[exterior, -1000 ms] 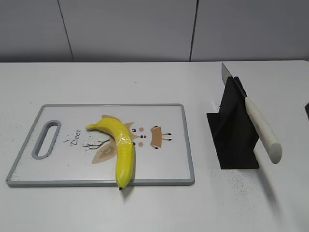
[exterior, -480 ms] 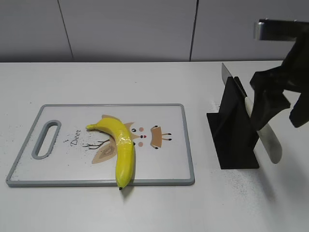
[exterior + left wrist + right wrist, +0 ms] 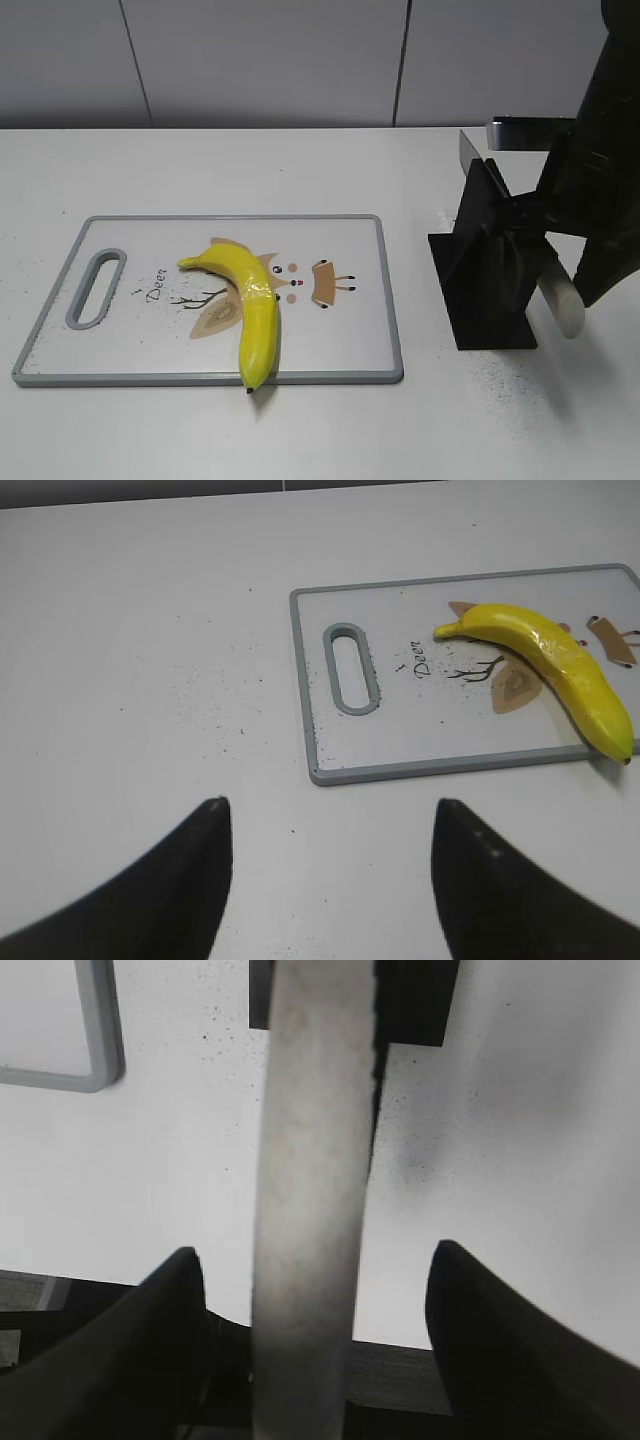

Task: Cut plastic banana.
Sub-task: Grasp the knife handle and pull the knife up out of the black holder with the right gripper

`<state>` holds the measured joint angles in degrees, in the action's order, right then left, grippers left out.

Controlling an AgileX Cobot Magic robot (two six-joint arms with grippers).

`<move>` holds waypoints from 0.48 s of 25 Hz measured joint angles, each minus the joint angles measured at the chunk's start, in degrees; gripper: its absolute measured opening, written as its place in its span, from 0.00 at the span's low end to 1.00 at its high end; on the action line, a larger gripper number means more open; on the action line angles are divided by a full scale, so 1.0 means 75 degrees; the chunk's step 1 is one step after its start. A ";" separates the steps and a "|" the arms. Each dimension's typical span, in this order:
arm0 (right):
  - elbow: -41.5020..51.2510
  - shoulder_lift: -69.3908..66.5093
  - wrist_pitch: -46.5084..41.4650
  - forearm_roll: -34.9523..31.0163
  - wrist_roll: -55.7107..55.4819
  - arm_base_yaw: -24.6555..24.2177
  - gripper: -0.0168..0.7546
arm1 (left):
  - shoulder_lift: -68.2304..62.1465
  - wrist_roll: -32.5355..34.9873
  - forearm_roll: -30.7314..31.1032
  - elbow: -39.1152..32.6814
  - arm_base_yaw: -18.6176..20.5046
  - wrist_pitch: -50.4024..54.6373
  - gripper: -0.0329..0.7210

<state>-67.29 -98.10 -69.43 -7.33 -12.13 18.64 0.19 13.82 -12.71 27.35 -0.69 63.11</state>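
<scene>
I should next grab the knife by its pale handle (image 3: 563, 303) with my right gripper, because the grey blade (image 3: 468, 151) sticks out bare past the top of the black stand.
A yellow plastic banana (image 3: 250, 305) lies on the white cutting board (image 3: 340, 340), its tip past the front edge; it also shows in the left wrist view (image 3: 555, 670). A knife with a pale handle (image 3: 562, 300) rests slanted in a black stand (image 3: 485, 280). My right gripper (image 3: 560, 270) is open around the knife handle (image 3: 310, 1190), the fingers apart on either side, not touching it. My left gripper (image 3: 330, 825) is open and empty above the bare table, left of the board (image 3: 330, 750).
The board has a grey rim and a handle slot (image 3: 96, 288) at its left end. The black stand is right of the board. A grey wall (image 3: 300, 60) runs behind the white table. Dark specks dot the table.
My right arm has come into the exterior view from the right and lowered over the knife handle, its fingers now on either side of it. The banana, board and knife have not moved.
</scene>
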 joint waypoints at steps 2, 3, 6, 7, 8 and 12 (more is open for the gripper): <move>-0.0003 0.0000 0.0000 0.0000 -0.0064 0.0000 0.69 | 0.0000 0.0008 0.0000 0.0000 0.0000 0.0000 0.83; -0.0009 0.0000 0.0000 0.0000 -0.0078 0.0000 0.68 | 0.0000 0.0003 0.0000 0.0000 0.0000 0.0000 0.83; -0.0009 0.0000 0.0000 0.0000 -0.0141 0.0000 0.66 | 0.0000 0.0004 0.0000 0.0000 0.0000 0.0000 0.83; -0.0009 0.0000 0.0000 0.0000 -0.0149 0.0000 0.63 | 0.0000 0.0015 0.0000 0.0000 0.0000 0.0000 0.83; -0.0009 0.0000 0.0000 0.0000 -0.0148 0.0000 0.54 | 0.0000 0.0012 0.0000 0.0000 0.0000 0.0000 0.83; -0.0009 0.0000 0.0000 -0.0036 -0.0184 0.0007 0.25 | 0.0000 0.0019 0.0000 0.0000 0.0000 0.0000 0.83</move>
<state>-67.36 -98.10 -69.43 -7.60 -13.51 18.69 0.19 13.96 -12.71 27.35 -0.69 63.11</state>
